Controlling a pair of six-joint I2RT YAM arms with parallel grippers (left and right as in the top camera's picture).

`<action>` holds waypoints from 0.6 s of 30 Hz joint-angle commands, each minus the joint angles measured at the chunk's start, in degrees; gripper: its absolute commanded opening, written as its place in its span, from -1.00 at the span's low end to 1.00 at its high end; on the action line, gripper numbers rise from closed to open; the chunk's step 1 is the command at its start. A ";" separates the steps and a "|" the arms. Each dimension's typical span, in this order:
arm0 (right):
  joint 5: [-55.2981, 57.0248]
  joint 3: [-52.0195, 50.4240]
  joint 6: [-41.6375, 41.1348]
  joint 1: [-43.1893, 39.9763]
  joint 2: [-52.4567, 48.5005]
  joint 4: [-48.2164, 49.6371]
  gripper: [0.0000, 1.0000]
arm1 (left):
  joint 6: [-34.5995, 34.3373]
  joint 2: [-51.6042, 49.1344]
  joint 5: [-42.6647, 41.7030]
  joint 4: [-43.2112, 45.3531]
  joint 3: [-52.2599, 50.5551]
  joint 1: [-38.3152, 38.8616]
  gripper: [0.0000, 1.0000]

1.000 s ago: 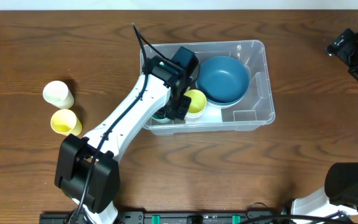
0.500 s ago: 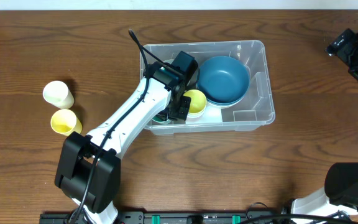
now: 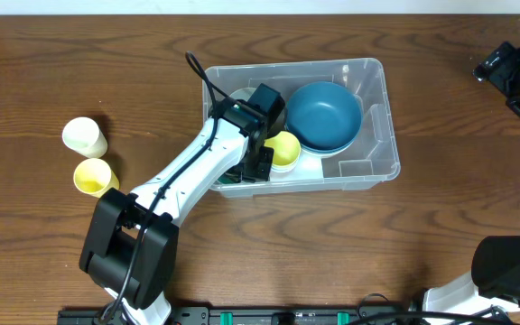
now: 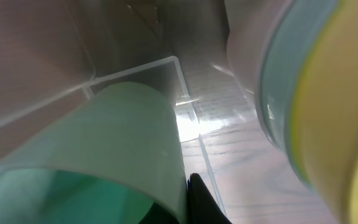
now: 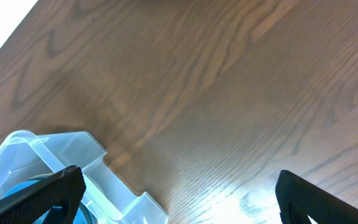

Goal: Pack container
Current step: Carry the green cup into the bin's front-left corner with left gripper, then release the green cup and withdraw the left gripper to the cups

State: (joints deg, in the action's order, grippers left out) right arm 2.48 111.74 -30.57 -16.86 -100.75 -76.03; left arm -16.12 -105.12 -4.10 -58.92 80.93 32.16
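Observation:
The bottom of the green cup is low inside the near corner of the container, so the cup would stand there if I opened my left gripper now. I need to open it.
The clear container (image 3: 374,74) sits at the table's middle. Inside it are a blue bowl (image 3: 325,113) and a yellow cup (image 3: 285,148). My left gripper (image 3: 255,163) reaches into the container's near-left corner, shut on the rim wall of a green cup (image 3: 230,175). In the left wrist view the green cup (image 4: 104,143) fills the lower left, pinched at my left gripper (image 4: 182,208), with the yellow cup (image 4: 337,118) at right. My right gripper (image 3: 513,77) hangs open at the far right, empty. The right wrist view shows my right gripper (image 5: 179,199) over bare wood beside the container's corner (image 5: 61,152).
A cream cup (image 3: 84,135) and a second yellow cup (image 3: 94,177) lie on the table at the left, outside the container. The left arm's cable arches over the container's far-left corner. The container's moulded notch (image 3: 359,167) is at its near right.
My left gripper has shifted a little toward the container's near wall with the green cup in it. The right arm has not moved.

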 commanded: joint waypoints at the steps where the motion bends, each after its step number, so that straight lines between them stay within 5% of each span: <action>1: 0.31 0.66 -0.50 -0.22 0.98 -0.09 0.98 | -0.48 0.42 0.70 -0.09 -0.42 0.00 -0.88; 3: 0.31 0.66 -0.50 -0.22 0.98 -0.09 0.98 | -0.48 0.42 0.70 -0.09 -0.42 0.00 -0.80; 8: 0.31 0.66 -0.50 -0.22 0.98 -0.09 0.98 | -0.46 0.42 0.70 -0.09 -0.42 0.00 -0.21; 18: 0.31 0.66 -0.50 -0.22 0.98 -0.09 0.98 | 1.05 1.25 0.70 -1.49 4.00 -2.08 -0.19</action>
State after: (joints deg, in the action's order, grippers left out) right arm 2.46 111.74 -30.59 -16.86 -100.75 -76.05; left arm -16.27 -105.12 -3.92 -59.64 81.52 31.48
